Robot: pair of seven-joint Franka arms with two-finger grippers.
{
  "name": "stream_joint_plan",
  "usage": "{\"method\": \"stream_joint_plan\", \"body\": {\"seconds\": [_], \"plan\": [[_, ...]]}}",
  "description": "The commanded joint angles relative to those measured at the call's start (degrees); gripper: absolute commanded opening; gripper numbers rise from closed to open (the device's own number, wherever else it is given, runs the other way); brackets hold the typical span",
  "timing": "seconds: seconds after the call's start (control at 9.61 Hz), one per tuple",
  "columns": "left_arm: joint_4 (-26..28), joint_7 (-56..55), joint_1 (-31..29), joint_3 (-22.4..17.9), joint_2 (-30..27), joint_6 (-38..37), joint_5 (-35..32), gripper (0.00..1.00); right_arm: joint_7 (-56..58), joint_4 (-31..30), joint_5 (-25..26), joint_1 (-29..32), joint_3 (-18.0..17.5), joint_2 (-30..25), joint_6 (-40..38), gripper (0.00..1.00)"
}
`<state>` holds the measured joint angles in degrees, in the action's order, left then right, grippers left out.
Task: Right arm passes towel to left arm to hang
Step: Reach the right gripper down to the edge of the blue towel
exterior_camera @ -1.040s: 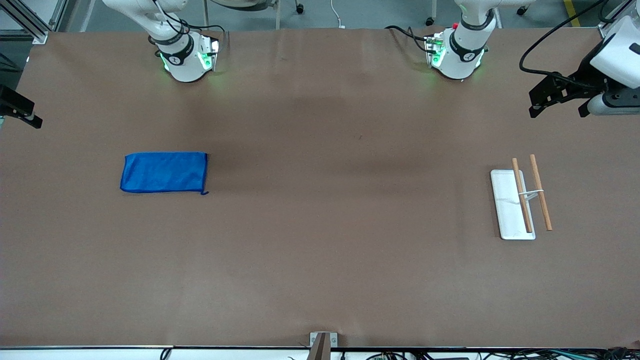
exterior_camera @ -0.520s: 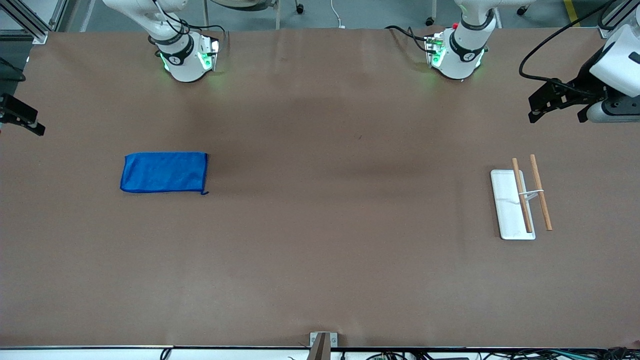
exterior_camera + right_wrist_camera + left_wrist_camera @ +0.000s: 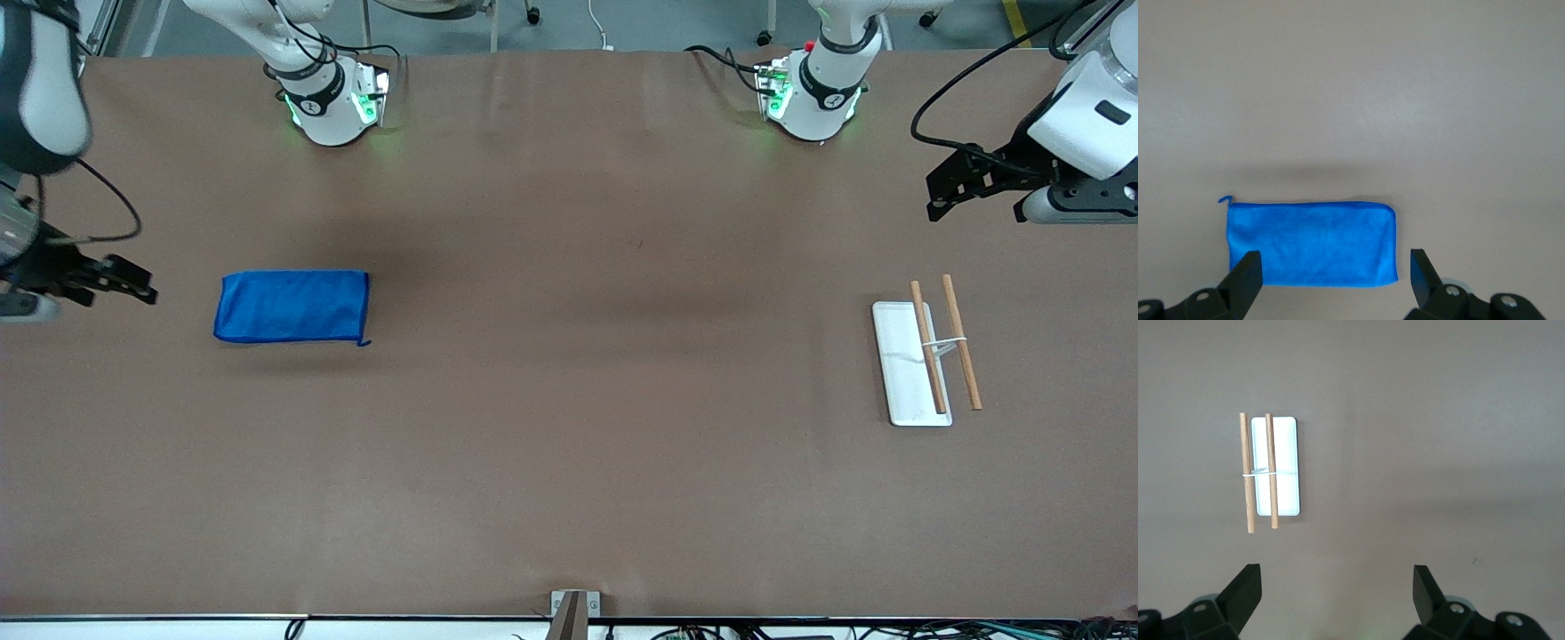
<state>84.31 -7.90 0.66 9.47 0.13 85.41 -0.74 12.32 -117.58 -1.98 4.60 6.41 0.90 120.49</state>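
Note:
The blue towel needs to be grabbed next with my right gripper by the edge (image 3: pixel 220 306) opposite the thread loop (image 3: pixel 362 342), so that this loop stays free for hanging.
The blue towel (image 3: pixel 292 306) lies flat and folded on the brown table toward the right arm's end, with a small thread loop (image 3: pixel 362 342) at one corner. It also shows in the right wrist view (image 3: pixel 1311 243). My right gripper (image 3: pixel 133 283) is open and empty, up in the air beside the towel's outer end; in its wrist view (image 3: pixel 1335 257) the towel's near edge lies between the spread fingers. My left gripper (image 3: pixel 973 213) is open and empty, high over the table's left-arm end, with the rack in its wrist view (image 3: pixel 1337 570).
A white rack base (image 3: pixel 900 382) with two wooden bars (image 3: pixel 962 342) stands toward the left arm's end; it also shows in the left wrist view (image 3: pixel 1286 453). The two arm bases (image 3: pixel 331 98) stand along the table's back edge.
My right arm has swung in from the table's edge toward the towel, and its gripper now hangs beside it. My left gripper has shifted slightly toward the table's middle. The towel has not moved.

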Motion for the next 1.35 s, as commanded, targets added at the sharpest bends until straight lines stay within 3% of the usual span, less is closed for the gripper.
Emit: {"method": "stream_joint_plan", "body": {"seconds": [0.0,0.52,1.25], "plan": [[-0.03,0.52,0.22,0.2,1.36,-0.51,-0.32,1.0,0.68,-7.39,-0.57,0.23,-0.52,2.76,8.67,0.98],[-0.11,-0.62,0.05,1.25,1.1,-2.97,0.21,1.0,0.51,-7.58,-0.66,-1.52,-0.78,16.92,15.56,0.97],[-0.03,0.34,0.13,2.57,1.19,-3.15,0.12,1.0,0.51,-15.04,-0.83,-3.19,-0.87,19.75,22.15,0.96]]}}
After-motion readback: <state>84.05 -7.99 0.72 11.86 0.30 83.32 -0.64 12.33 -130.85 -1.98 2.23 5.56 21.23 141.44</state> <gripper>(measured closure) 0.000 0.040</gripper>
